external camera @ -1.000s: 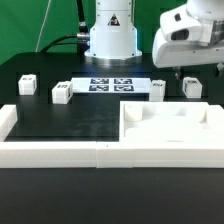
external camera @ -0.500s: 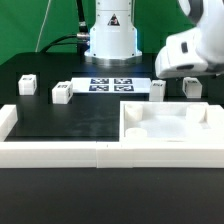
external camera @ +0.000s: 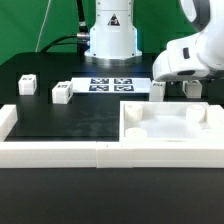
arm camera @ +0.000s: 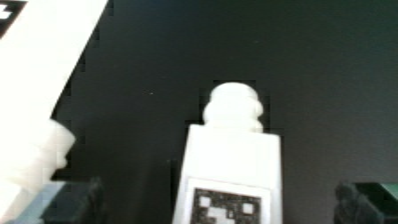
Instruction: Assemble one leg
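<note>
The gripper picks up the leg by its tagged body (external camera: 192, 90) (arm camera: 228, 190) next, which leaves the leg's rounded end free to enter the white panel.
Four small white legs with black-and-white tags lie on the black table in the exterior view: two at the left (external camera: 27, 84) (external camera: 62, 93) and two at the right (external camera: 158, 90) (external camera: 193, 88). My gripper (external camera: 191, 80) hangs just over the rightmost leg. In the wrist view that leg (arm camera: 231, 150) lies lengthwise between my fingers, its rounded tip pointing away and its tag toward my gripper (arm camera: 224, 205). The dark fingertips (arm camera: 71, 200) stand apart on either side of the leg, with gaps showing. The gripper is open and holds nothing.
The marker board (external camera: 110, 85) lies in front of the robot base. The large flat white panel (external camera: 205, 128) with recessed corners sits at the front right, inside a white L-shaped frame (external camera: 60, 152). A bigger white part (arm camera: 39, 90) runs beside the leg in the wrist view.
The hand has come down from higher up at the exterior view's right and now sits low over the rightmost leg. The legs and the panel have not moved.
</note>
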You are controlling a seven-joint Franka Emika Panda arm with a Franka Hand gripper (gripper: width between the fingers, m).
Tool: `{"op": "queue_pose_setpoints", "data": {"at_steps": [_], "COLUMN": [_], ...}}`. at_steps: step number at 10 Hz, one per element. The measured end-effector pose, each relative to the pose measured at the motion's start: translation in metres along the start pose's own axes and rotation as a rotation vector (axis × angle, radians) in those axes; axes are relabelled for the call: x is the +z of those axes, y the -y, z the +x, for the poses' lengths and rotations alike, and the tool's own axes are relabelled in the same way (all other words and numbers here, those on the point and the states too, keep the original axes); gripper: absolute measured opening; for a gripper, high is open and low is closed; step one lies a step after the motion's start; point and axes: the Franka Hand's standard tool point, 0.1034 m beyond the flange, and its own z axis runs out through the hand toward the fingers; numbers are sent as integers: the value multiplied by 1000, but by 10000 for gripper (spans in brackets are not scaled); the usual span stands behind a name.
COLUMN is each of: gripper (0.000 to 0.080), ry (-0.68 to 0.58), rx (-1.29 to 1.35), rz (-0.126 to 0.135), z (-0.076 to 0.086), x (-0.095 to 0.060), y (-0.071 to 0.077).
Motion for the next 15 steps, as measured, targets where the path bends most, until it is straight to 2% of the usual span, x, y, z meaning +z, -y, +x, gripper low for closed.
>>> {"op": "queue_pose_setpoints", "data": {"at_steps": [5, 6, 7, 8, 9, 13, 14, 15], "gripper": [648, 549, 549, 353, 285, 285, 285, 285], "ry": [-20, -20, -20, -20, -21, -21, -15, -4], "rx": [-7, -7, -7, -7, -7, -7, -26, -43], "rz": [7, 7, 7, 7, 7, 7, 17, 52], "z": [6, 6, 6, 6, 6, 6, 4, -3], "x": [2, 2, 2, 2, 2, 2, 0, -7], "y": [1, 1, 1, 1, 1, 1, 1, -1]}}
